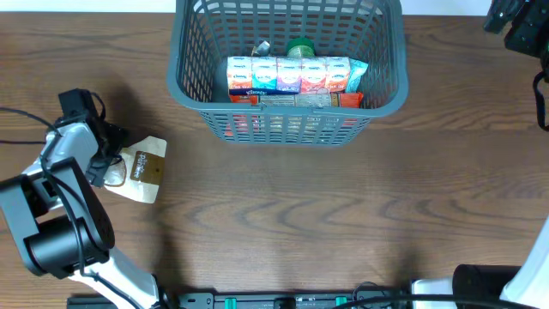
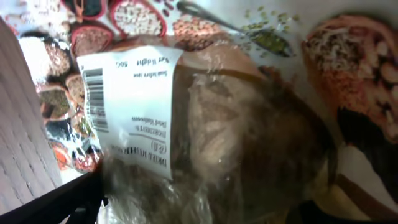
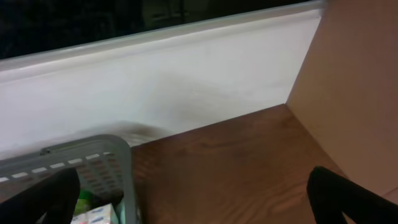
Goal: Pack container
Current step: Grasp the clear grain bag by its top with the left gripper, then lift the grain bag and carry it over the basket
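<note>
My open fingers are down low on both sides of the pouch, so my left gripper should close on it.
The container is a large dark grey mesh basket at the top centre of the table. It holds a row of tissue packs, a green item and a red package. Its corner also shows in the right wrist view. A cream and brown pouch with a clear window and a white label lies on the table at the left. My left gripper is open, its fingers spread on either side of the pouch. My right gripper is open and empty, off the basket's right side.
The brown wooden table runs from the basket to the front edge. A white wall and a tan panel stand behind the table's far right corner. The arm bases sit along the front edge.
</note>
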You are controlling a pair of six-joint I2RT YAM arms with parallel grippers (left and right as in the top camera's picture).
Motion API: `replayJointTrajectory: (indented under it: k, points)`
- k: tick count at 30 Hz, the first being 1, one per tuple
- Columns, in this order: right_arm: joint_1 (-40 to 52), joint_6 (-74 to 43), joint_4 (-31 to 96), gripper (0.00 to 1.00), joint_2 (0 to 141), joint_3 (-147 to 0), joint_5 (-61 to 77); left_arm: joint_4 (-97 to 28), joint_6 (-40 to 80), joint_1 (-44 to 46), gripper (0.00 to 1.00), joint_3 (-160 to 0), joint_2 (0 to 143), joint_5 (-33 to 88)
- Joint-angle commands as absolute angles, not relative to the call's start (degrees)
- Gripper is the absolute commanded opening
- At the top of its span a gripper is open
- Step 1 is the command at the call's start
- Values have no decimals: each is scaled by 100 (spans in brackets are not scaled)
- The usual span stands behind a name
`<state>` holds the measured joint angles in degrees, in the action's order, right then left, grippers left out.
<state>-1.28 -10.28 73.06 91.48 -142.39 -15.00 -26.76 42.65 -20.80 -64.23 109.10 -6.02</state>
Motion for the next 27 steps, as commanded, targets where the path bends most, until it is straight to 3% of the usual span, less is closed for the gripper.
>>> replayJointTrajectory:
  k: [1, 6, 10, 15, 27]
  points:
    - [-163, -1111, 7312, 99, 9150, -14237, -1516, -2683, 4152, -2102, 99, -6106, 11533, -193]
    - [-163, -1111, 7312, 99, 9150, -14237, -1516, -2652, 4158, -2102, 92, -6106, 11533, -193]
    - [-163, -1111, 7312, 99, 9150, -14237, -1516, -2655, 4152, -2102, 71, -6106, 11531, -185]
    - [-163, -1111, 7312, 99, 9150, -14237, -1518, -2650, 3894, -2102, 6, -6106, 11531, 49]
    - [-163, -1111, 7312, 99, 9150, -14237, -1516, -2370, 2694, -2108, 5, -6536, 11056, 1940]
